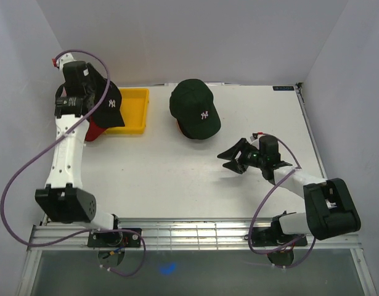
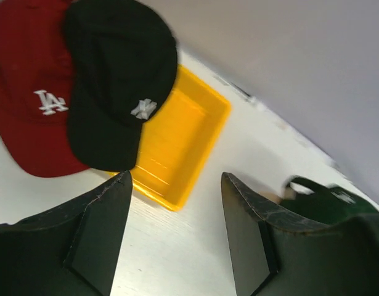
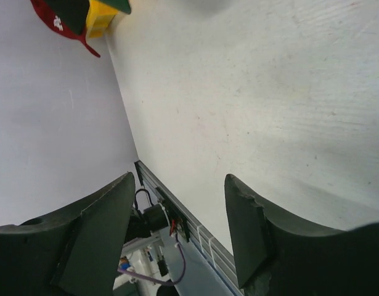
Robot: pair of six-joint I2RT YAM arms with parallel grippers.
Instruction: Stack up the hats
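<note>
The left gripper should next grab the black hat by its top, so the hat's rim stays free for the right gripper to grab and stack.
A dark green hat (image 1: 195,108) with a white logo lies at the table's far middle, and a reddish edge (image 1: 179,127) shows under its left side. At the far left a black hat (image 1: 109,105) rests partly on a red hat (image 1: 93,131) and over the yellow tray's left end. The left wrist view shows the black hat (image 2: 118,80) overlapping the red hat (image 2: 32,98), with the green hat (image 2: 328,200) at the right. My left gripper (image 2: 175,176) hovers open near those two hats, holding nothing. My right gripper (image 1: 227,161) is open and empty over bare table, to the right and nearer than the green hat.
The yellow tray (image 1: 135,114) sits between the black hat and the green hat. White walls close in the left, back and right sides. A metal rail (image 1: 195,231) runs along the table's near edge, by the arm bases.
</note>
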